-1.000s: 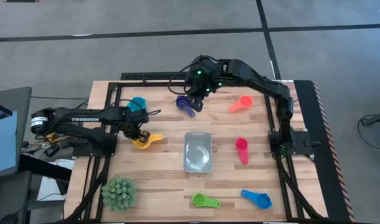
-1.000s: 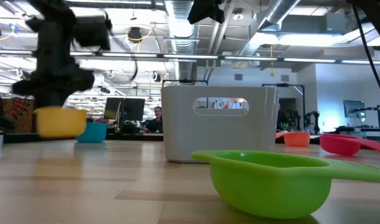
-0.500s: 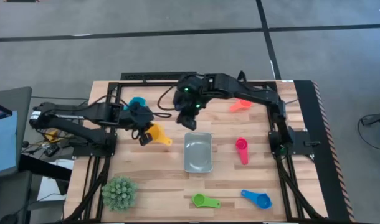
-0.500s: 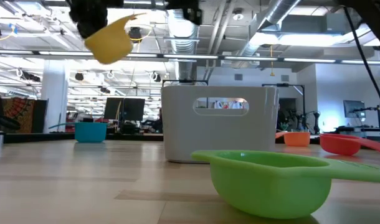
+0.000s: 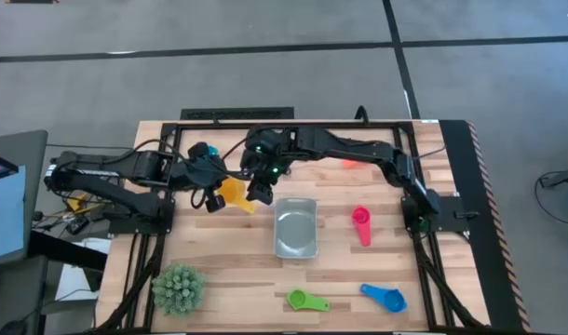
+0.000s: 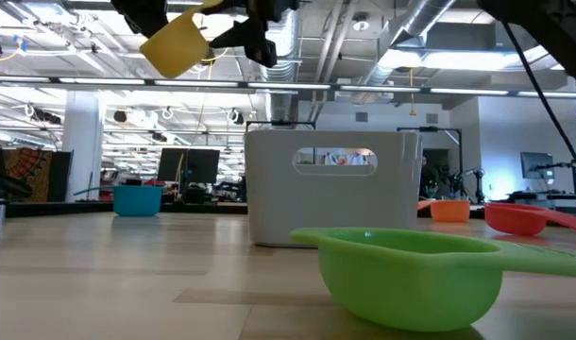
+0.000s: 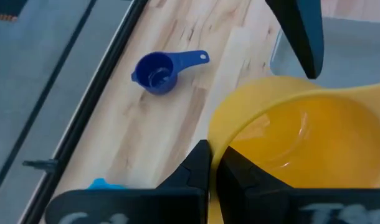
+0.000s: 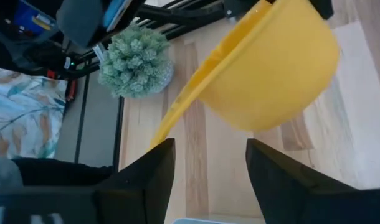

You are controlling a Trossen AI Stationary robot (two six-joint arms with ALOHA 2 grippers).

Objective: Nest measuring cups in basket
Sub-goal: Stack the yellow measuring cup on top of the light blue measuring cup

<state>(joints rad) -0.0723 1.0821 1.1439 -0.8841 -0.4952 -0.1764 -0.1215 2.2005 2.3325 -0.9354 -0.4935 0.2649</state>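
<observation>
I will reach for the yellow measuring cup with my right gripper and grab its handle (image 8: 193, 93) near the end away from the bowl, so the bowl stays free to nest.
A yellow measuring cup (image 5: 234, 194) hangs high above the table, left of the pale grey basket (image 5: 296, 228), with my left gripper (image 7: 215, 171) shut on it. My right gripper (image 8: 209, 177) stands open just right of it. Its fingers point at the cup's underside (image 8: 271, 68), and no touch shows. A purple cup (image 7: 157, 67) lies on its bowl on the table on the far side; the right arm hides it in the high view. The teal cup (image 5: 202, 151), pink cup (image 5: 361, 223), green cup (image 5: 305, 301) and blue cup (image 5: 385, 298) rest on the table. My left gripper pinches the yellow cup's bowl wall at the rim (image 7: 220, 144), one finger inside the bowl and one outside. It comes from the table's left. The cup is lifted clear and tilted, and its handle (image 8: 172, 121) sticks out away from the fingers.
A spiky green plant ball (image 5: 179, 287) sits at the near left corner. An orange cup (image 6: 448, 210) lies at the far right, mostly under the right arm. A black frame (image 5: 233, 115) runs along the far edge. The basket holds nothing that shows.
My left gripper has lifted the yellow cup from just above the table to high over it. It has carried the cup toward the table's right and far side, and the cup has tipped. My right gripper has left the purple cup's spot and moved left and nearer, up to the yellow cup.
</observation>
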